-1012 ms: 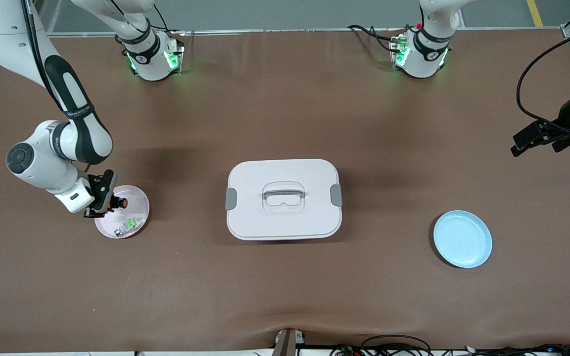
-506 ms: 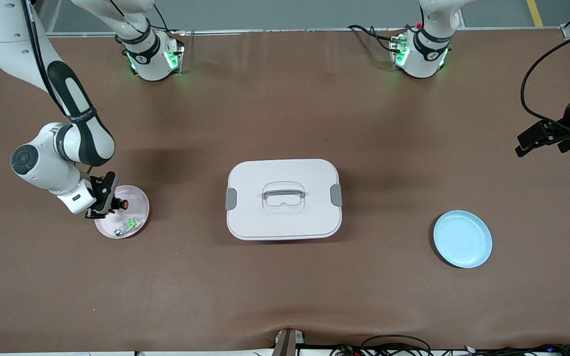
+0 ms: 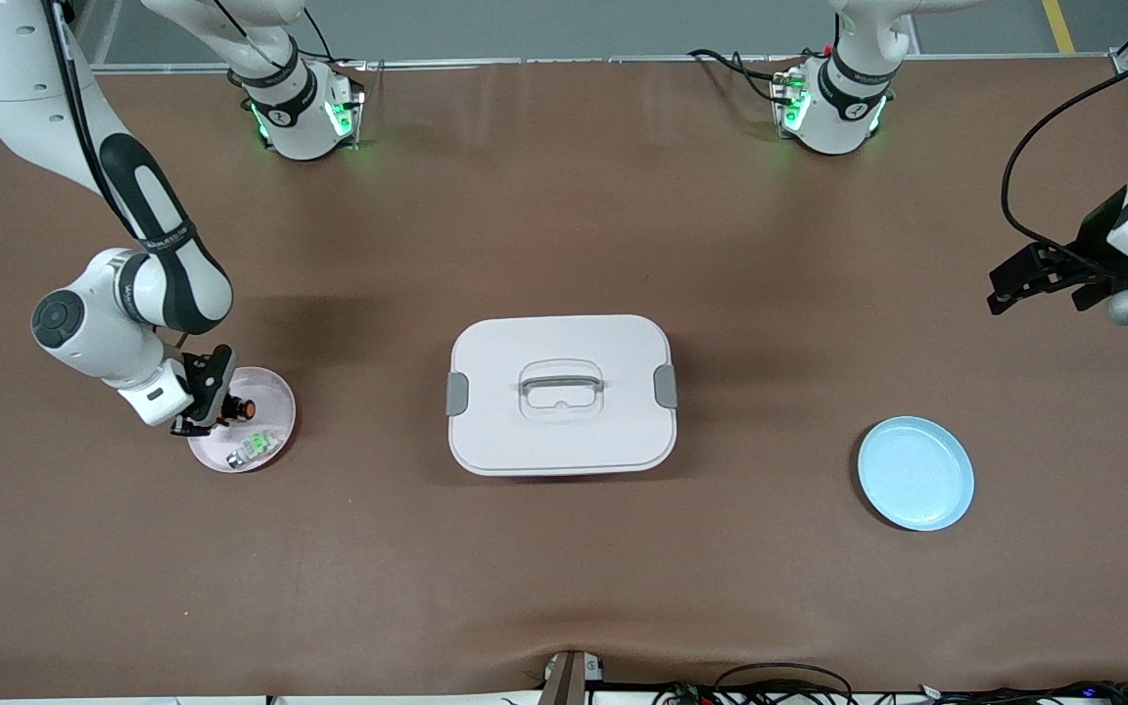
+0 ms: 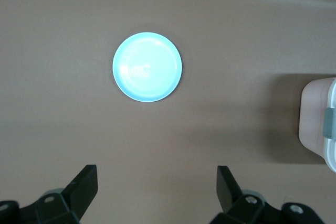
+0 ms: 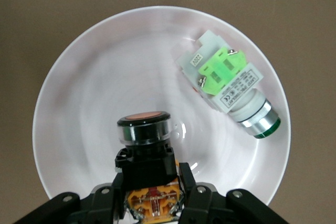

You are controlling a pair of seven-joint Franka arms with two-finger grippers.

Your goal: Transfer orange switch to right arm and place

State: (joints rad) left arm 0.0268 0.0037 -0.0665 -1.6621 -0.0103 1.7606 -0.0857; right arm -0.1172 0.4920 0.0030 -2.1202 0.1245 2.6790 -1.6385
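Observation:
The orange switch is low inside the pink plate's rim in the right wrist view, so my right gripper should open, and the switch would stay in the plate.
The orange switch [image 3: 245,405] has a black body and an orange cap [image 5: 143,116]. My right gripper [image 3: 215,404] is shut on its body, low over the pink plate [image 3: 273,386] at the right arm's end of the table. In the right wrist view the black fingers [image 5: 188,179] clamp the switch's base, and the gripper [image 5: 151,177] sits above the plate's white floor [image 5: 84,93]. I cannot tell whether the switch touches the plate. My left gripper [image 3: 1032,281] hangs open and empty over bare table at the left arm's end, also shown as the left gripper [image 4: 157,184].
A silver-and-green switch [image 3: 255,448] lies in the same pink plate, seen as the green switch [image 5: 229,92]. A white lidded box [image 3: 561,394] stands mid-table. A blue plate [image 3: 916,473] lies toward the left arm's end, seen as the blue plate [image 4: 147,66].
The right arm has shifted slightly, keeping the orange switch over the pink plate. The left gripper drifted a little toward the table's middle, still open.

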